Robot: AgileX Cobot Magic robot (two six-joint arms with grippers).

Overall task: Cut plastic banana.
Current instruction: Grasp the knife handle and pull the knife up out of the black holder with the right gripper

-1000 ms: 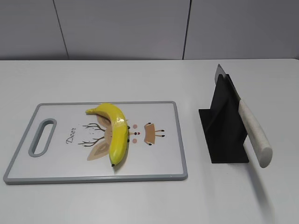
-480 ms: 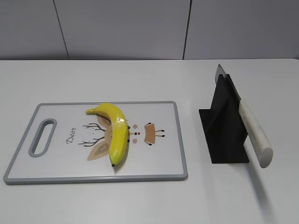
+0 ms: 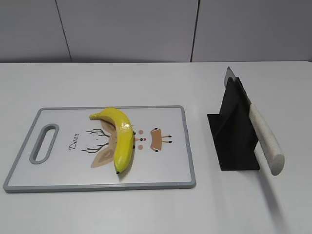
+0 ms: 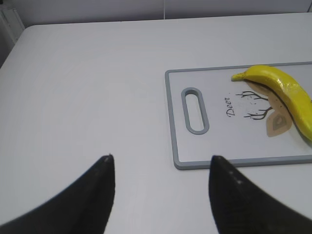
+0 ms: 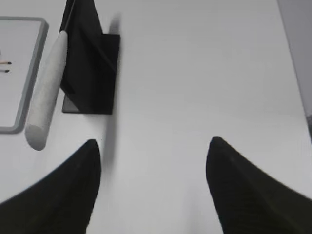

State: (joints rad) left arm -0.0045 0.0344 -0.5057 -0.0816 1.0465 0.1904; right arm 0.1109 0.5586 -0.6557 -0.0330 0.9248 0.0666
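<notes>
The knife's bare blade (image 3: 230, 74) sticks out past the black stand, so I should next use my right gripper to grab the knife by its pale speckled handle (image 3: 265, 139).
The plastic banana (image 3: 120, 135) lies whole on a white, grey-rimmed cutting board (image 3: 170, 161) with a deer drawing; it also shows at the right edge of the left wrist view (image 4: 287, 90). A knife with a pale speckled handle (image 3: 265, 139) rests in a black stand (image 3: 234, 131), handle toward the front; it shows in the right wrist view (image 5: 46, 95) too. My left gripper (image 4: 161, 161) is open and empty over bare table left of the board. My right gripper (image 5: 152, 144) is open and empty, right of and nearer than the stand. Neither gripper shows in the exterior view.
The cutting board (image 4: 195, 146) has a handle slot (image 4: 195, 109) at its left end. The black stand (image 5: 92, 63) sits on the white table right of the board. A grey panelled wall (image 3: 146, 29) runs behind the table.
</notes>
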